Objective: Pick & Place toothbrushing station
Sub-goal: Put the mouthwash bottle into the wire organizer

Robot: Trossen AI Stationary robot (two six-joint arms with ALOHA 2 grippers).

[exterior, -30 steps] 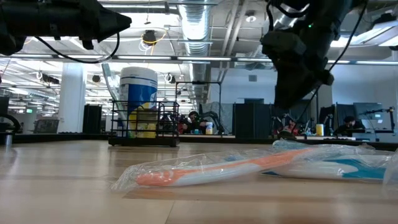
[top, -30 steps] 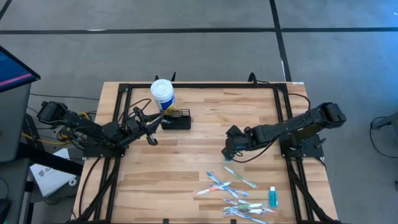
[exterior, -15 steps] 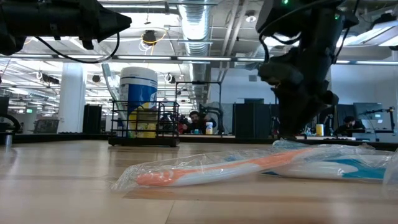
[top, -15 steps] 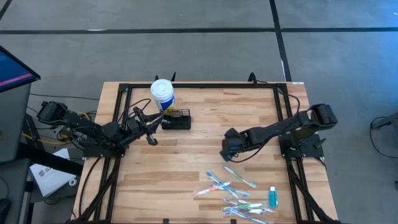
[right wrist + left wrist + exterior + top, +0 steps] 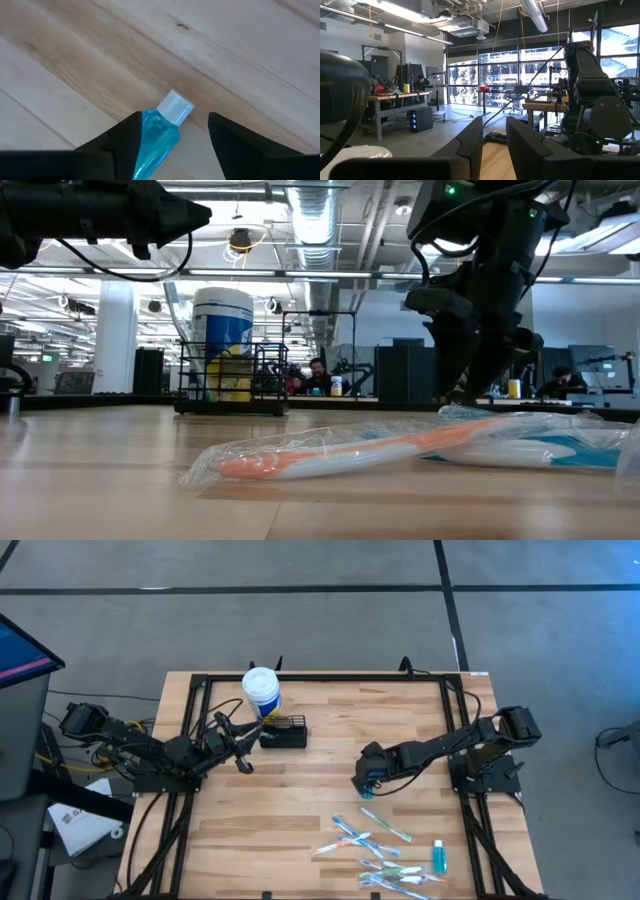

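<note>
I need to grab the blue bottle by its white-end with the cap (image 5: 175,107) next with my right gripper, to place the bottle in the toothbrushing station.
The toothbrushing station (image 5: 283,732), a small black caddy, stands on the table toward the back, a little left of centre, next to a white blue-labelled tub (image 5: 261,688). My left gripper (image 5: 241,756) hovers just left of it, raised off the table; a narrow gap shows between its fingers (image 5: 494,145) and nothing is in it. My right gripper (image 5: 364,786) points steeply down at mid-table, low over the wood. Its fingers are open on either side of a small blue bottle with a white cap (image 5: 161,129) that lies on the wood. My right gripper stands over the blue bottle from above. The bottle's blue body (image 5: 150,145) lies close against one finger (image 5: 120,142), and I cannot tell whether they touch. The other finger (image 5: 240,145) stands clear of it. The capped end (image 5: 175,107) pokes out past the fingertips.
Several wrapped toothbrushes (image 5: 375,850) and another blue bottle (image 5: 438,858) lie near the front edge, right of centre. A black frame (image 5: 320,678) runs round the tabletop. Bare wood lies between the caddy and my right gripper.
My right gripper has come down toward the table and moved a little toward the table's left, rolling slightly as it went. My left arm has kept still.
</note>
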